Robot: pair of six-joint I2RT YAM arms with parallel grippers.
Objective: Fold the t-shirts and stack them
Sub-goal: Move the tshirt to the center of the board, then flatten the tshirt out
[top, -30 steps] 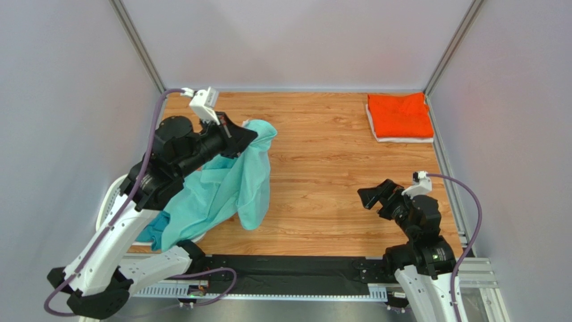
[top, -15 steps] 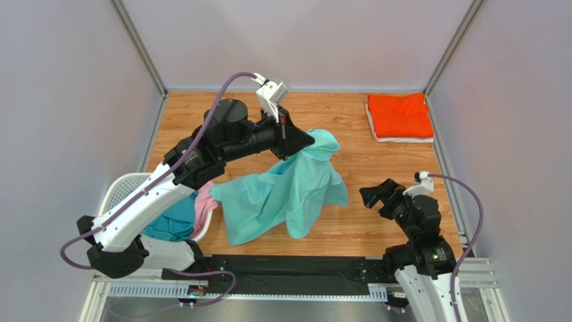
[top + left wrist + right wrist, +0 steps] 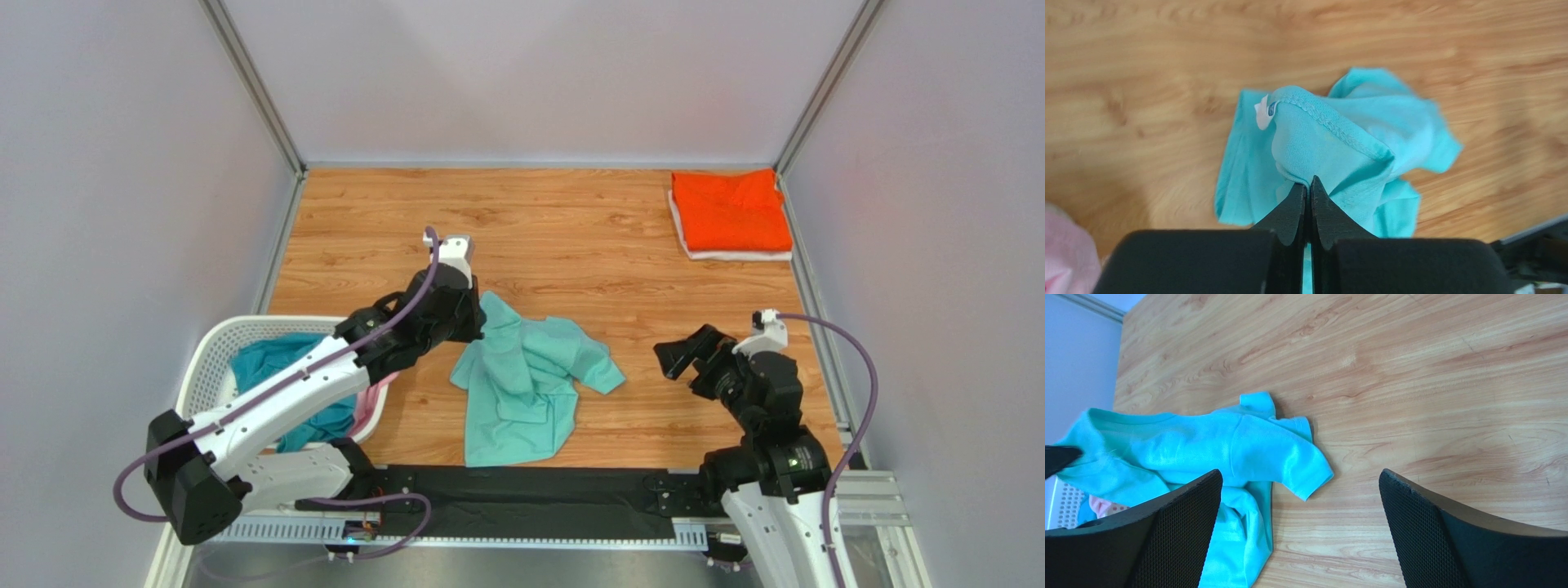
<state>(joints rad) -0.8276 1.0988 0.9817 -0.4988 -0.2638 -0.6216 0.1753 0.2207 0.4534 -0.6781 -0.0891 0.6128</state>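
The t-shirt's collar is pinched. My right gripper will next grab the mint-teal t-shirt by its sleeve (image 3: 601, 370) (image 3: 1310, 477), away from the collar, to spread the shirt so it can be folded.
A mint-teal t-shirt (image 3: 528, 382) lies crumpled on the wooden table near its front middle. My left gripper (image 3: 474, 321) sits low at the shirt's upper left edge, shut on a fold of it beside the collar seam and label (image 3: 1261, 115). The left wrist view shows the pinched cloth (image 3: 1339, 131) bunched over the closed gripper (image 3: 1309, 184). My right gripper (image 3: 685, 355) hovers right of the shirt, open and empty, with one sleeve (image 3: 1290, 459) between its fingers in its wrist view. A folded bright orange t-shirt (image 3: 731, 208) rests on a folded white one (image 3: 738, 255) at the back right.
A white laundry basket (image 3: 206, 358) stands at the front left, holding a darker teal-blue t-shirt (image 3: 264, 368) and a pink one (image 3: 371, 404). Grey walls close in the table on three sides. A black rail (image 3: 528, 496) runs along the near edge.
My left arm swung the mint-teal shirt out from over the basket, across the table, then down and back. The shirt went from hanging to lying crumpled. The right arm stayed put.
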